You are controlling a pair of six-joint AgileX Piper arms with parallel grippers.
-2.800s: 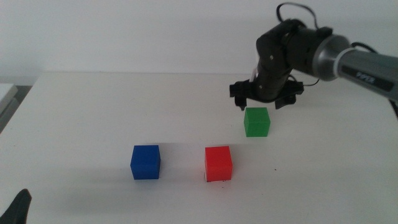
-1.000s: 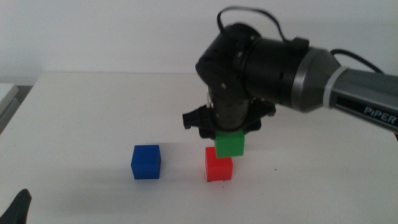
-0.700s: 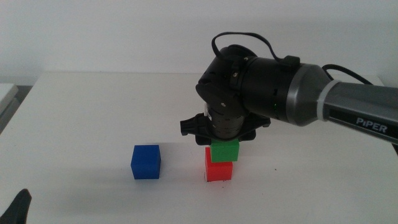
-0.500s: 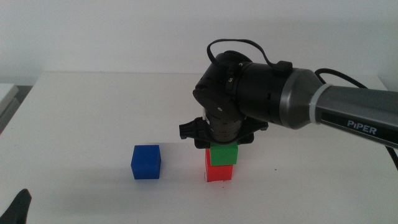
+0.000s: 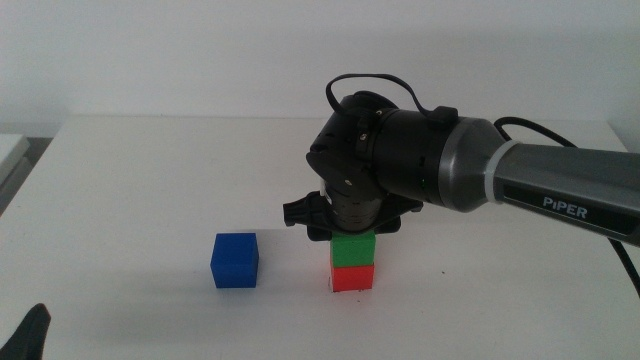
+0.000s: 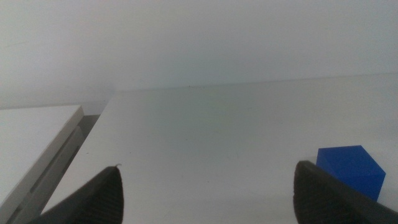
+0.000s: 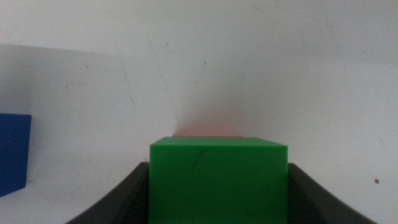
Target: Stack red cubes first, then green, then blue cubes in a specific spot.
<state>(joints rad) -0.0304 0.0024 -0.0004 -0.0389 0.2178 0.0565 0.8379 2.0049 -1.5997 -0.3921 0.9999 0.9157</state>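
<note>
The green cube's lower edge sits on the red cube in the middle view, so my right gripper should open.
The red cube (image 5: 352, 278) sits on the white table, just right of the middle. The green cube (image 5: 354, 247) rests on top of it, edges roughly in line. My right gripper (image 5: 352, 228) comes from the right, stands over the stack and is shut on the green cube (image 7: 217, 183); a sliver of the red cube (image 7: 208, 134) shows beyond it. The blue cube (image 5: 235, 261) stands alone left of the stack and also shows in the left wrist view (image 6: 348, 169). My left gripper (image 6: 208, 167) is open and waits at the bottom left corner (image 5: 32, 335). A small dark spot shows on the table right of the stack.
A pale grey ledge (image 5: 10, 150) lies off the table's left edge and also shows in the left wrist view (image 6: 31, 134). The right arm's thick dark body (image 5: 420, 165) hangs over the table's middle. A white wall rises behind the table's back edge.
My right gripper took the green cube from the right part of the table, carried it left and lowered it onto the red cube. The blue cube and left arm stayed still.
</note>
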